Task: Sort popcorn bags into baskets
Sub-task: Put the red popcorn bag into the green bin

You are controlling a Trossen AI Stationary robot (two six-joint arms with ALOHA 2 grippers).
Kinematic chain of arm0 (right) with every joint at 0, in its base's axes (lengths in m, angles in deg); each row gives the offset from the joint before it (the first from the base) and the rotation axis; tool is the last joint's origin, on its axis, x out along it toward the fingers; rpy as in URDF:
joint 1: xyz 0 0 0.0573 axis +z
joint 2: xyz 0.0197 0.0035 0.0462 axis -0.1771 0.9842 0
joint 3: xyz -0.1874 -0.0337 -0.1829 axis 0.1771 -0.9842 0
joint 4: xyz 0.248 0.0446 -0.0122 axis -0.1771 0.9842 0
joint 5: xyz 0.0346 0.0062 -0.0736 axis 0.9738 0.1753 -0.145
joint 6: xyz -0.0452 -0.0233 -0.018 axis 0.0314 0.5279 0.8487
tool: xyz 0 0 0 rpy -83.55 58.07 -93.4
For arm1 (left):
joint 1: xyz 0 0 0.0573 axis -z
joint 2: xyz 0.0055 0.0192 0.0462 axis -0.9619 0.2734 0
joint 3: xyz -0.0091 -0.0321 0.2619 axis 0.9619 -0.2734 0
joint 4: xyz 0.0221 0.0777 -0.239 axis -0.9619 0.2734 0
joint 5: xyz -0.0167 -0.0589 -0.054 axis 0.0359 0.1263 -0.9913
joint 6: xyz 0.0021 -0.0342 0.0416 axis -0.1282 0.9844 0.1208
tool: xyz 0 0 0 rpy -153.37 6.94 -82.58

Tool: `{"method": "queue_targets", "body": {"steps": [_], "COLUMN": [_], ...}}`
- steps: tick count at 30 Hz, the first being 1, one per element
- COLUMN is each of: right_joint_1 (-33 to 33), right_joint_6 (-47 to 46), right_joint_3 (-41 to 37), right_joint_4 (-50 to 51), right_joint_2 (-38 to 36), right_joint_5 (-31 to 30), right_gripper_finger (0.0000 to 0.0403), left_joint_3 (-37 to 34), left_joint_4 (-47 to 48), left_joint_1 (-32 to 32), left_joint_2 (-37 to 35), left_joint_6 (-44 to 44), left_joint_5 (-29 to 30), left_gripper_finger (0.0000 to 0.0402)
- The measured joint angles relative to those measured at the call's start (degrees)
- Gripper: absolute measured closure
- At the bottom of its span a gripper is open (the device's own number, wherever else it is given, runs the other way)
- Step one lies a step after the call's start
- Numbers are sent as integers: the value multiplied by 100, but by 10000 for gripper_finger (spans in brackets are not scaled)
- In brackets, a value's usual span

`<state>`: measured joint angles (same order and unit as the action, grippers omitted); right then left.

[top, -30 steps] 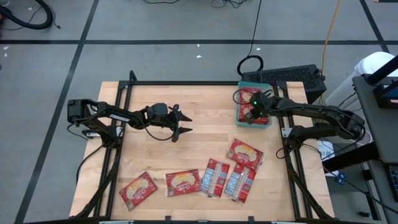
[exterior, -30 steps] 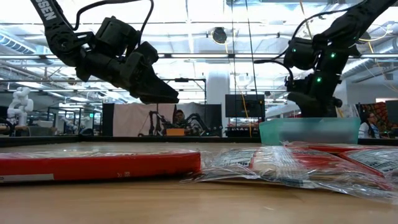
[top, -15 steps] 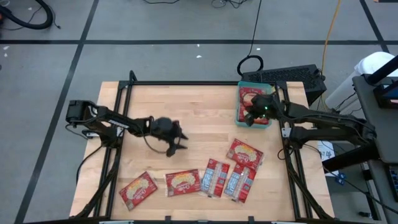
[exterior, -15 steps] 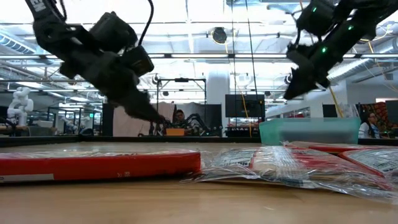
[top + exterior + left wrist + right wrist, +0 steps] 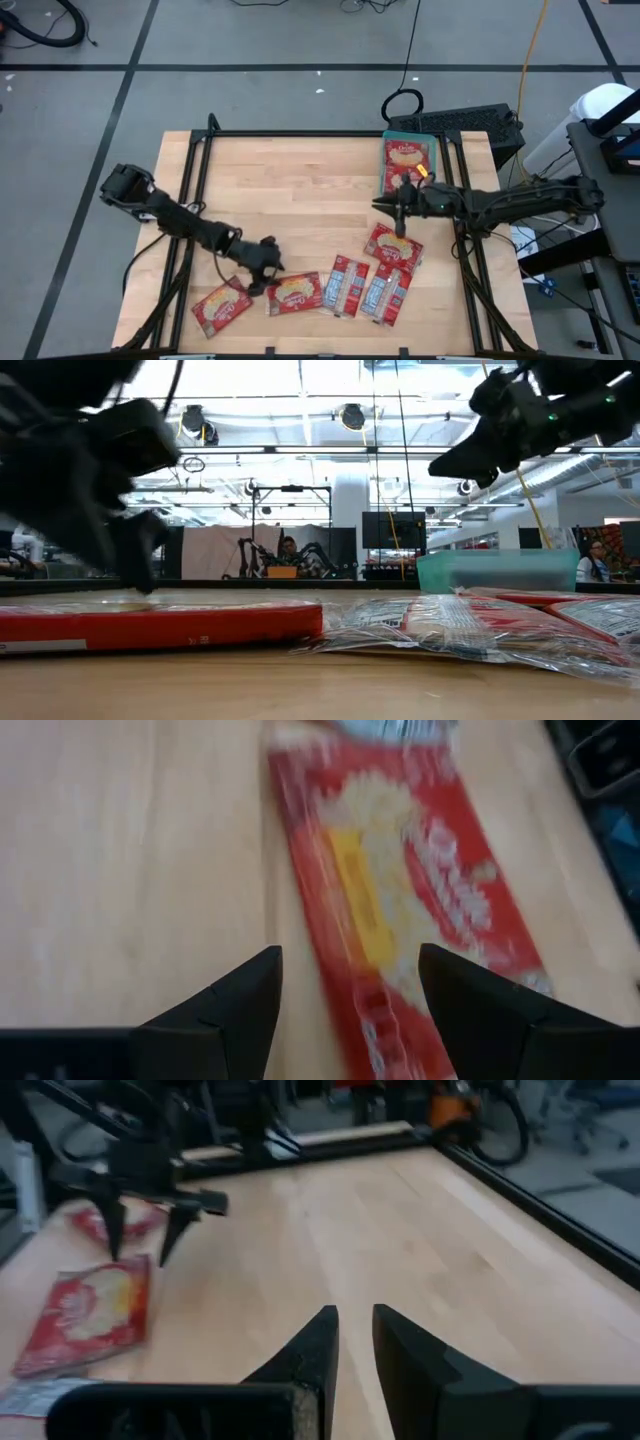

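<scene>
The second popcorn bag needs to be sorted into the teal basket, so my left gripper should next grab it by its edge beside the yellow label.
Five red popcorn bags lie flat along the table's near edge. Another bag lies in the teal basket at the far right. My left gripper is open and points down at the left end of the second bag. One finger stands past its far long edge and the other over its printed face. My right gripper hovers shut on the near side of the basket, holding nothing. My left gripper stands open astride the far long edge of the bag, at the bag's left end, coming from above. Whether its fingertips touch the bag or the table, I cannot tell.
A black keyboard-like box sits past the table's far right corner. A black frame rail runs along the far edge. Bare wood fills the table's middle. In the low view a bag edge lies close in front.
My left gripper swung from the table's middle toward the near edge and down, tipping to point at the row of bags; it stayed open. My right gripper rose out of the basket and moved toward the near edge, leaving a bag lying in the basket.
</scene>
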<state>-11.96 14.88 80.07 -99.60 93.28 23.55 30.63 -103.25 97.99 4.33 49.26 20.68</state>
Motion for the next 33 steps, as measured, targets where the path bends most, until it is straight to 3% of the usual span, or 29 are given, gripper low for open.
{"method": "queue_targets", "body": {"steps": [5,10,17,28,30,33], "right_joint_1": [194,231,231,231,231,231], "right_joint_6": [46,61,331,522,541,567], "right_joint_3": [-361,-425,-425,-425,-425,-425], "right_joint_4": [-537,-580,-714,-821,-828,-867], "right_joint_2": [0,0,-2,-2,-2,-2], "right_joint_5": [-28,-24,-13,-9,-9,-9], "right_gripper_finger": [343,344,344,344,344,344], "left_joint_3": [0,0,1,11,11,11], "left_joint_4": [523,316,378,5,-173,-228], "left_joint_1": [460,848,1092,1072,1079,1059], "left_joint_2": [0,0,2,482,542,557], "left_joint_6": [787,1311,1516,1237,989,606], "left_joint_5": [566,569,1365,1357,1343,1310], "left_gripper_finger": [162,162,163,165,181,248]}}
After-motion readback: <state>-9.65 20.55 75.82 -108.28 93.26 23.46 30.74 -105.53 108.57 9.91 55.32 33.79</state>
